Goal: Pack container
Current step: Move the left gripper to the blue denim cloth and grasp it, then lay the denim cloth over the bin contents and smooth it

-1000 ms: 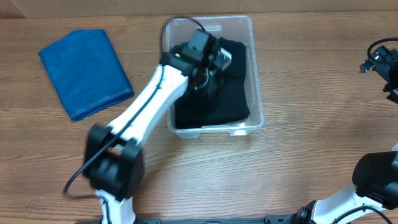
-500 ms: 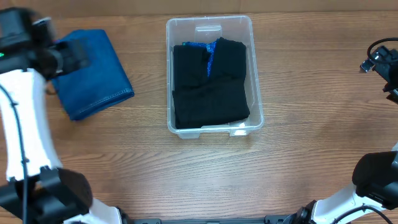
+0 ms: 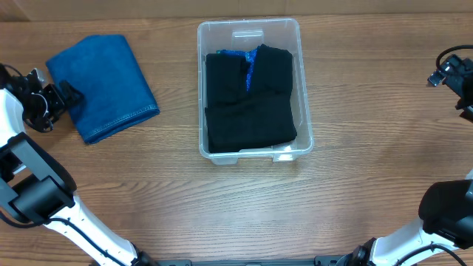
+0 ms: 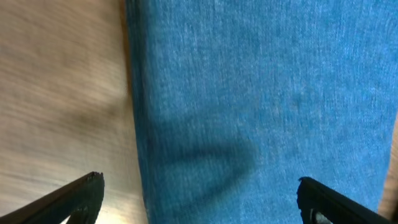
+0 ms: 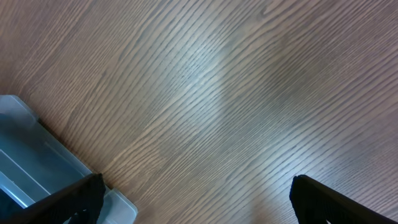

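Observation:
Next, the left gripper picks up the blue cloth by a fold near its middle, so that the rest stays free to drape inside.
The clear plastic container (image 3: 304, 111) stands at the table's middle back and holds a folded black garment (image 3: 248, 103) with a bit of blue cloth (image 3: 249, 65) under it. A folded blue cloth (image 3: 103, 85) lies on the table at the left; it fills the left wrist view (image 4: 261, 106). My left gripper (image 3: 60, 97) is open and empty at the blue cloth's left edge, just above it (image 4: 199, 196). My right gripper (image 3: 452, 77) is open and empty at the far right edge, over bare wood (image 5: 199, 199). A container corner (image 5: 37, 155) shows in the right wrist view.
The wooden table (image 3: 369, 170) stretches around the container. The right arm's base (image 3: 447, 210) stands at the front right corner and the left arm's base (image 3: 33, 192) at the front left.
My left arm left the container, swung to the far left and came down to the blue cloth's left edge. The black garment stays in the container. The right arm has not moved.

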